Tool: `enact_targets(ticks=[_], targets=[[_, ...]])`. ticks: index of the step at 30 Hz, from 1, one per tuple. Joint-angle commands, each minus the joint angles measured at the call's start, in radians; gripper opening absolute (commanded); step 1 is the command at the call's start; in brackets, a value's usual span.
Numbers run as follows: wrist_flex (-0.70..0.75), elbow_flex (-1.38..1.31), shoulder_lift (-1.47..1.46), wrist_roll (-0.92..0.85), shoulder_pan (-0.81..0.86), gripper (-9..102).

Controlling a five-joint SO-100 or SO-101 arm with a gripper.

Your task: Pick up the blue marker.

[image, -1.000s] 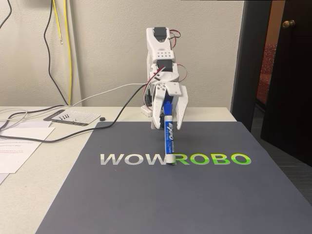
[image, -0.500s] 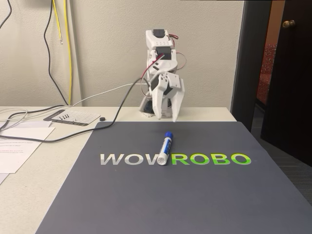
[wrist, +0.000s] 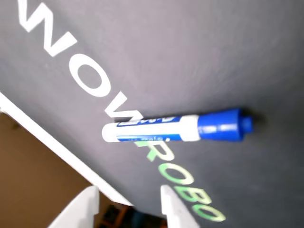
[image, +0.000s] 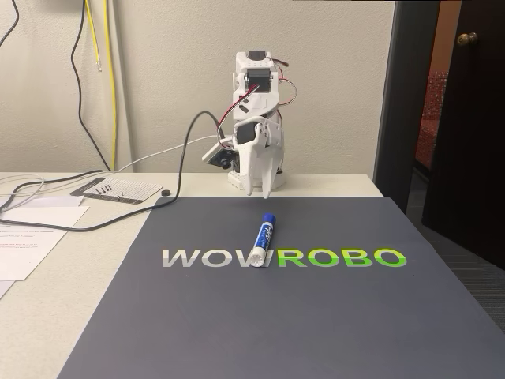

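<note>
My gripper will next take hold of the blue marker by the middle of its body (image: 264,236), since such a long, thin thing would tip from its white end (image: 257,259).
The blue marker (image: 263,239) lies flat on the dark mat (image: 331,316), across the "WOWROBO" lettering, with its blue cap pointing toward the arm. My white gripper (image: 260,193) hangs behind it over the mat's far edge, pointing down and clear of the marker. In the wrist view the marker (wrist: 161,129) lies crosswise, cap to the right. The gripper (wrist: 128,209) is at the bottom edge, its two white fingertips (wrist: 88,206) apart with nothing between them.
The arm's base stands on the white table (image: 71,292) behind the mat. Papers (image: 24,237), black cables (image: 95,221) and a small perforated board (image: 118,189) lie at the left. A dark door (image: 465,118) stands at the right.
One second ago the gripper held the marker upright on the mat. It let go, the marker fell flat, and the arm drew back toward its base with narrower fingers.
</note>
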Motion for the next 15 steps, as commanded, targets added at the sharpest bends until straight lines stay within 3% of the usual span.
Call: enact_targets(ticks=[1,8,15], targets=[[0.009,-0.003,0.026,-0.189,0.009,18],[-0.040,0.002,0.014,-0.670,-0.011,19],[-0.189,0.058,-0.026,-0.977,-0.044,16]])
